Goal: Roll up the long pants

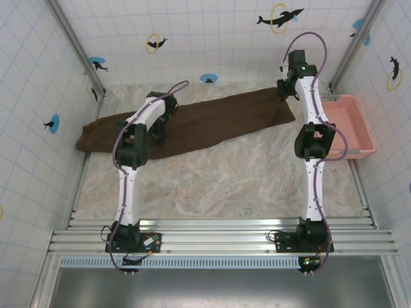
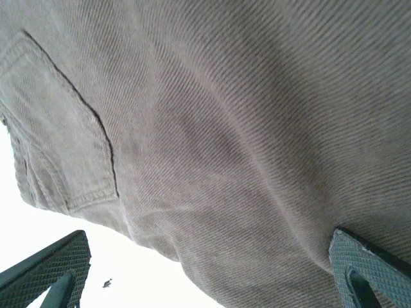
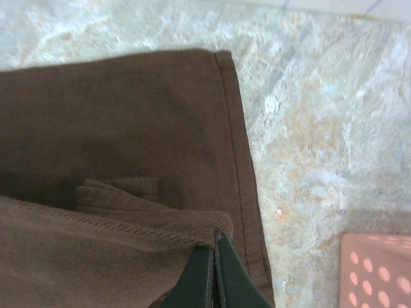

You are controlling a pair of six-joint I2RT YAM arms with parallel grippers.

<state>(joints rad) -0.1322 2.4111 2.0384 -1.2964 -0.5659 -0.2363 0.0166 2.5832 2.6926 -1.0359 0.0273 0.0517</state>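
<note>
The pants' lifted corner hangs short of the lower layer's far edge and would drop short if I opened now. My right gripper should move the corner about 6 cm outward before it lets go.
The long pants (image 1: 212,122) lie stretched across the back of the table, dark brown, running from the far left to the right arm. My left gripper (image 1: 160,120) hovers over their left part. In the left wrist view it (image 2: 205,282) stands open, its fingers (image 2: 51,269) wide apart, with the pants (image 2: 244,141) and a back pocket (image 2: 58,128) close below. My right gripper (image 3: 215,242) is shut on a lifted corner of the pants (image 3: 115,115) at their right end, near the stitched hem. In the top view that gripper (image 1: 284,90) sits at the cloth's far right tip.
A pink plastic basket (image 1: 353,125) stands at the right edge of the table, right of the right arm; its corner (image 3: 379,269) lies close to the right gripper. Tiled walls close in the back and sides. Bare marbled tabletop (image 1: 225,179) stretches between the pants and the arm bases.
</note>
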